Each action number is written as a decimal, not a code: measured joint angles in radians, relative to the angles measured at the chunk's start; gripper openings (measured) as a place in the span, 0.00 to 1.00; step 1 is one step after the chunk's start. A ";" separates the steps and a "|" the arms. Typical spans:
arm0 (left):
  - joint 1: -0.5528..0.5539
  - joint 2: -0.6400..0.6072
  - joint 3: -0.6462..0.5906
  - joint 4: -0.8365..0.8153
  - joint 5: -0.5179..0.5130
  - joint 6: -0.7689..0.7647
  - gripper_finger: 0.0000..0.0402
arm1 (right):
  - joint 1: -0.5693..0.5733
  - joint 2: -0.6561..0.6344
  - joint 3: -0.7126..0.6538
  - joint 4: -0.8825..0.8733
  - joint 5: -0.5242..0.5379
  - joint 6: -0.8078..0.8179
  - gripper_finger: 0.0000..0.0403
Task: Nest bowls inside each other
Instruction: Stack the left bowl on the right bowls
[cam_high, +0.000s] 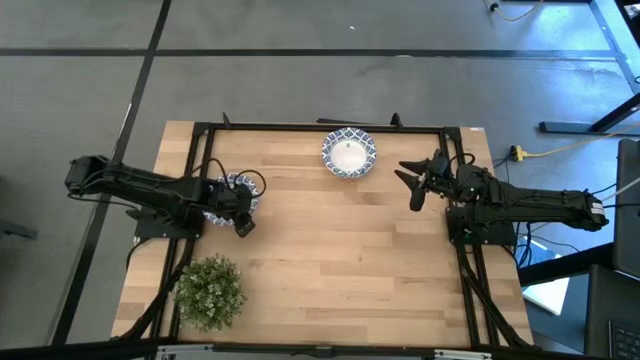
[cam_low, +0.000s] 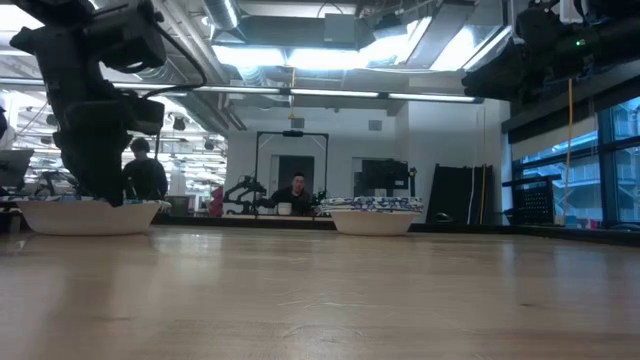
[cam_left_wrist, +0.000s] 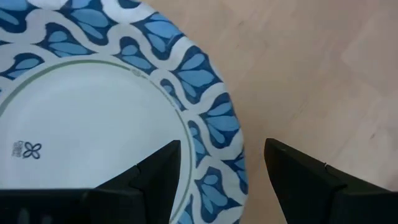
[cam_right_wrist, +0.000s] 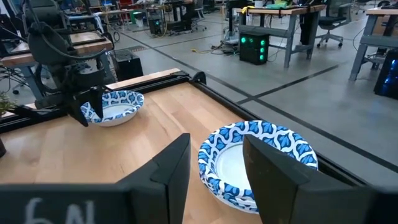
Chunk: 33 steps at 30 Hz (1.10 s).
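This bowl needs to be grabbed next by its blue-patterned rim (cam_left_wrist: 217, 165) with my left gripper, which leaves the bowl's base free to nest inside the other bowl.
One blue-and-white bowl (cam_high: 228, 190) rests on its base at the table's left, also seen in the low view (cam_low: 90, 215). My left gripper (cam_high: 243, 222) is open and points down at this bowl's near right rim. In the left wrist view the rim (cam_left_wrist: 217, 124) lies between the fingers of my left gripper (cam_left_wrist: 222, 144), one finger over the white inside and one outside. I see no touch. A second bowl (cam_high: 349, 153) rests at the far middle. My right gripper (cam_high: 409, 187) is open and empty, raised to the right of that bowl (cam_right_wrist: 258, 162).
A green leafy plant (cam_high: 210, 291) stands near the front left corner. A black frame (cam_high: 320, 126) runs along the table's far edge and sides. Bare wood (cam_high: 340, 260) lies between the two arms.
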<state>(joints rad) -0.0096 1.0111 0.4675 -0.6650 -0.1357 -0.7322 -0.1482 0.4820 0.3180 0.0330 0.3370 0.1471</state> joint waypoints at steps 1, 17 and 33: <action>0.000 0.000 0.000 0.003 0.001 0.000 0.56 | 0.000 0.000 0.000 0.000 0.000 0.000 0.37; 0.001 0.000 0.000 0.033 -0.012 0.001 0.56 | 0.000 0.000 0.000 0.000 0.001 -0.021 0.37; 0.001 0.000 0.000 -0.028 -0.048 0.017 0.51 | 0.000 0.000 0.000 0.018 0.002 -0.021 0.37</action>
<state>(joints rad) -0.0090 1.0107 0.4675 -0.6934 -0.1842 -0.7155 -0.1486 0.4820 0.3180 0.0506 0.3390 0.1266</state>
